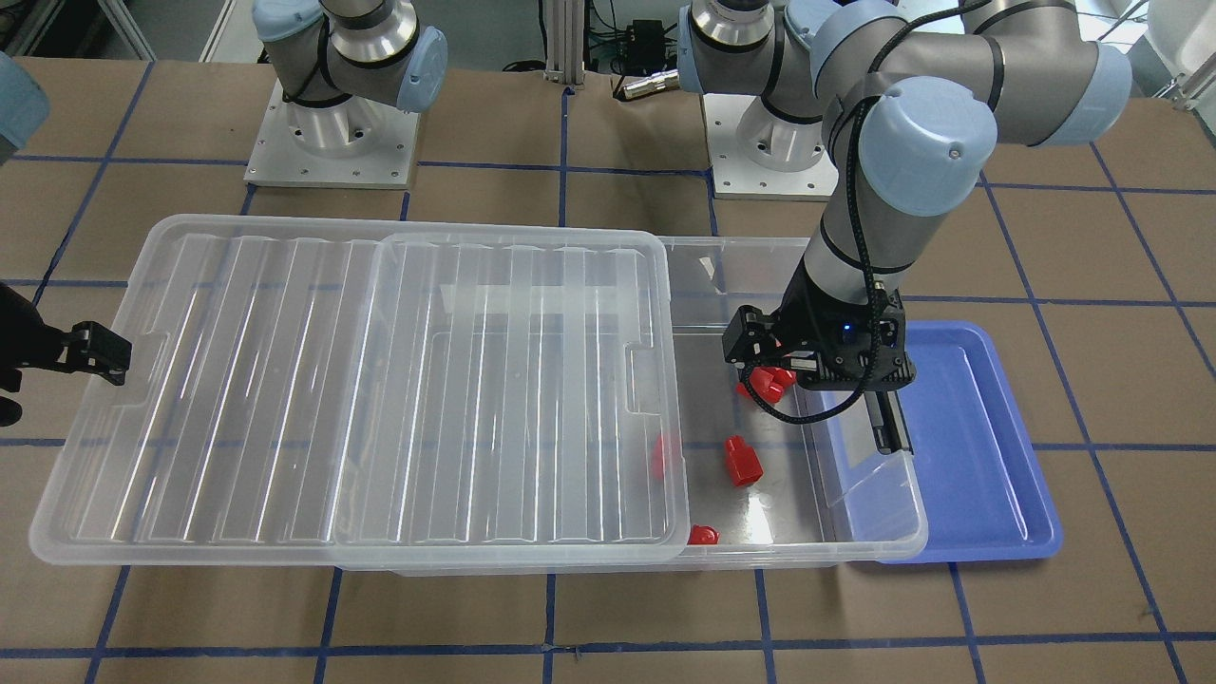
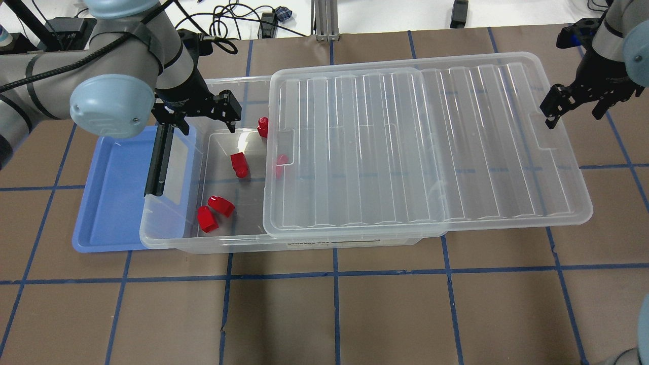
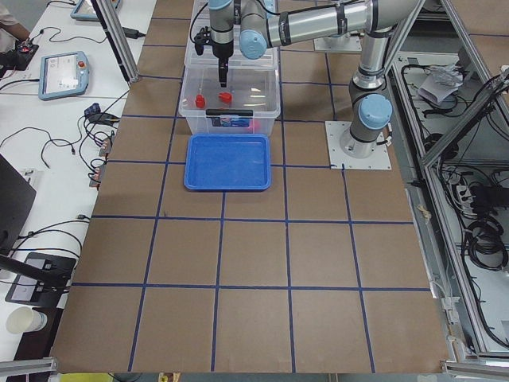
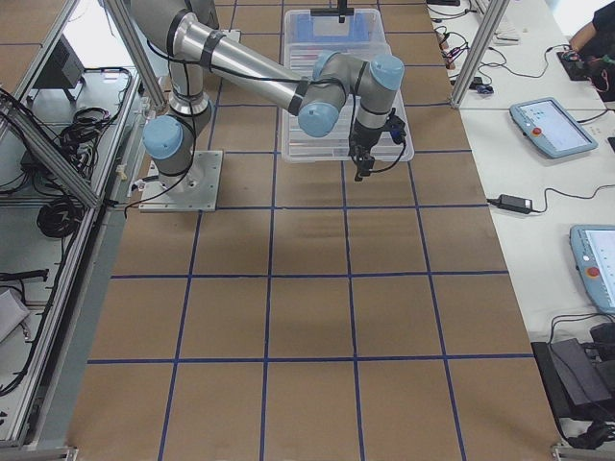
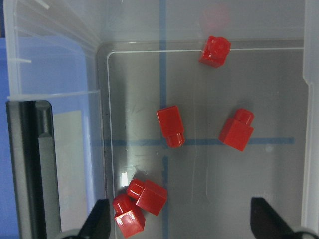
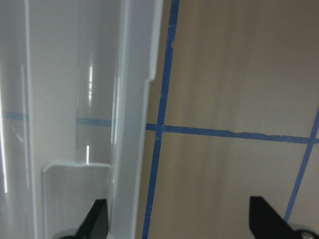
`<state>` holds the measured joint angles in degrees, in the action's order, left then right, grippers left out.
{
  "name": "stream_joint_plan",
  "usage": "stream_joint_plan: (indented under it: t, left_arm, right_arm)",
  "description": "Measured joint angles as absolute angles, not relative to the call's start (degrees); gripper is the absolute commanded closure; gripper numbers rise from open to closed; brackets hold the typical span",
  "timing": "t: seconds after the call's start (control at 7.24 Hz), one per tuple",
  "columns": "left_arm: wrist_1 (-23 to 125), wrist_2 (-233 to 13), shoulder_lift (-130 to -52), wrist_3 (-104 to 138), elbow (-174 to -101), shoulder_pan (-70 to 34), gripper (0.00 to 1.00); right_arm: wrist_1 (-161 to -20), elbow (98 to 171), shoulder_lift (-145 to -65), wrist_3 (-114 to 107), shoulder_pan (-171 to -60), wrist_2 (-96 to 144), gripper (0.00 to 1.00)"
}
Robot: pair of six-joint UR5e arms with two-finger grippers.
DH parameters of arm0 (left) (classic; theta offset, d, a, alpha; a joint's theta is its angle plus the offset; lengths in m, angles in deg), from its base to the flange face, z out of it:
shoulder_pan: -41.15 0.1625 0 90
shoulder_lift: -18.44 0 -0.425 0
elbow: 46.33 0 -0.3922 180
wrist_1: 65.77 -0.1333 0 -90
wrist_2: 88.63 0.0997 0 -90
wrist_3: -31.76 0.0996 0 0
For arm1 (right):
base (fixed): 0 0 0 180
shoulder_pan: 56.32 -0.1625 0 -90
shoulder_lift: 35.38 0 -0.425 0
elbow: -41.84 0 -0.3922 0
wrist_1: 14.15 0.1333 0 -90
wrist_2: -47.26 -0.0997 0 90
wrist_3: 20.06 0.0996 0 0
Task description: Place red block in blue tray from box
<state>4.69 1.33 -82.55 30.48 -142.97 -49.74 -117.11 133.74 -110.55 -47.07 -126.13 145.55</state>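
Observation:
The middle red block should go to the blue tray [image 1: 986, 445], so my left gripper will grab it by its square body [image 1: 744, 465] next.
The clear box [image 2: 167, 238] lies across the table, and its ribbed lid [image 2: 431, 147] is slid toward my right, leaving the left end open. Several red blocks lie in the open end: one in the middle [image 2: 239, 165], [image 5: 171, 125], two together [image 2: 213, 213], [image 5: 147, 194], one by the far wall [image 2: 262, 126]. Another red block [image 2: 280, 163] shows under the lid's edge. The blue tray [image 2: 114, 203] sits partly under the box's left end and holds nothing. My left gripper [image 2: 197, 119], [image 5: 182, 224] hovers open and empty over the open end. My right gripper [image 2: 578, 104] is open beside the lid's right end.
A black latch bar [image 2: 157, 157] lies along the box's left short end, between the blocks and the tray. The lid overhangs the box far to the right. In the right wrist view the lid's edge [image 6: 134, 99] is at the left, with brown table and blue tape lines beside it.

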Motion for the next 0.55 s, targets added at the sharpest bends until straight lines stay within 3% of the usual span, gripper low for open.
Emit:
stream_joint_plan:
  t: [0.55]
  left_arm:
    - [-8.7,1.4,-86.8,30.2,-151.0,-49.7,0.00]
  right_arm:
    - [-115.2,132.0,-112.9,-45.5,-126.4,144.9,0.00]
